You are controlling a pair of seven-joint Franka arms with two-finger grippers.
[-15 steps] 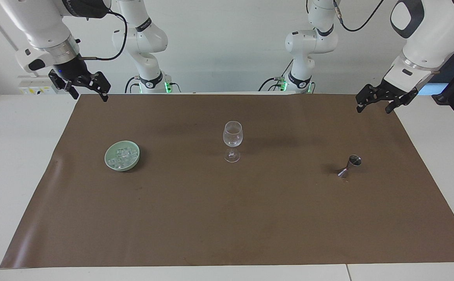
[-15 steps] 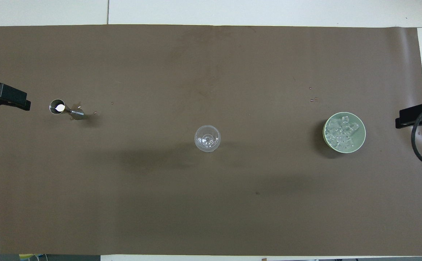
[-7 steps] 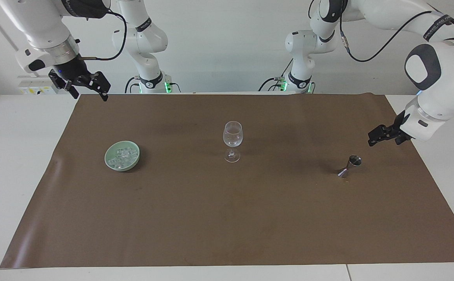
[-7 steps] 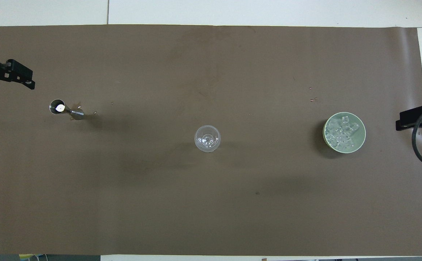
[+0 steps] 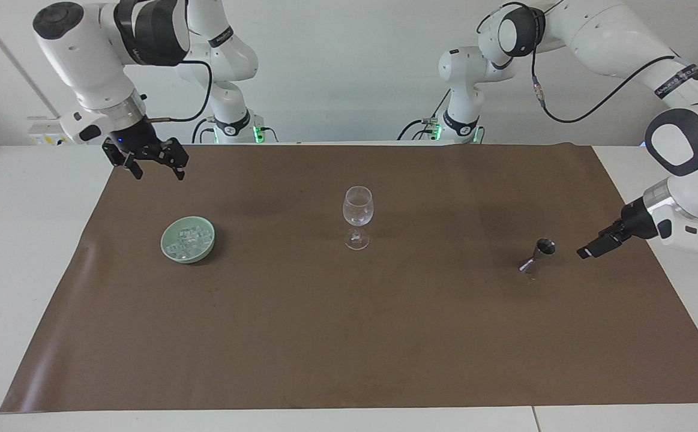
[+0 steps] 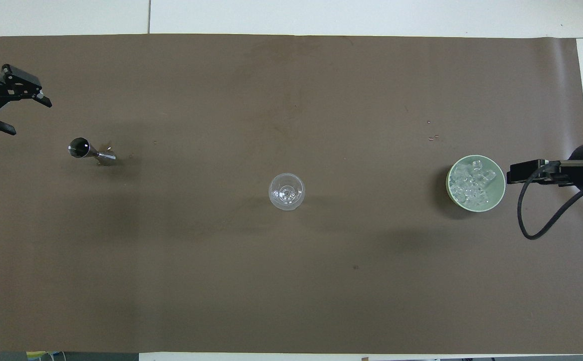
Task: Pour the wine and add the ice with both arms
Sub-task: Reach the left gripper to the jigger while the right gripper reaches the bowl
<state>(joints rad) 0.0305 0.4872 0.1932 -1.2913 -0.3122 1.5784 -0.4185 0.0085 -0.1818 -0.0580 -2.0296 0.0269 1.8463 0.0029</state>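
The jigger's flared cups slope outward at both ends. My left gripper should grab the jigger by its narrow middle (image 6: pixel 96 154) next.
An empty clear wine glass (image 5: pixel 358 210) (image 6: pixel 286 191) stands upright mid-mat. A pale green bowl (image 5: pixel 168 247) (image 6: pixel 499 195) holds the ice (image 5: pixel 189 238) (image 6: pixel 471 183), several small clear cubes. A small steel jigger (image 5: pixel 539 253) (image 6: pixel 88 150) stands toward the left arm's end. Wine is out of view. My left gripper (image 5: pixel 586 252) (image 6: pixel 28 118) hangs open, low over the mat beside the jigger, apart from it. My right gripper (image 5: pixel 155 173) (image 6: pixel 512 175) is open and empty, raised over the mat beside the bowl, toward the right arm's end.
A brown mat (image 5: pixel 349 336) (image 6: pixel 291 281) covers most of the white table (image 5: pixel 30 240). A few tiny specks lie on the mat by the bowl (image 6: pixel 432 136) and by the jigger (image 6: pixel 131 155). A black cable (image 6: pixel 537 220) loops from the right wrist.
The left arm has swung down and out from the mat's corner to beside the jigger. The right gripper has shifted over the mat toward the bowl. Glass, bowl and jigger have not moved.
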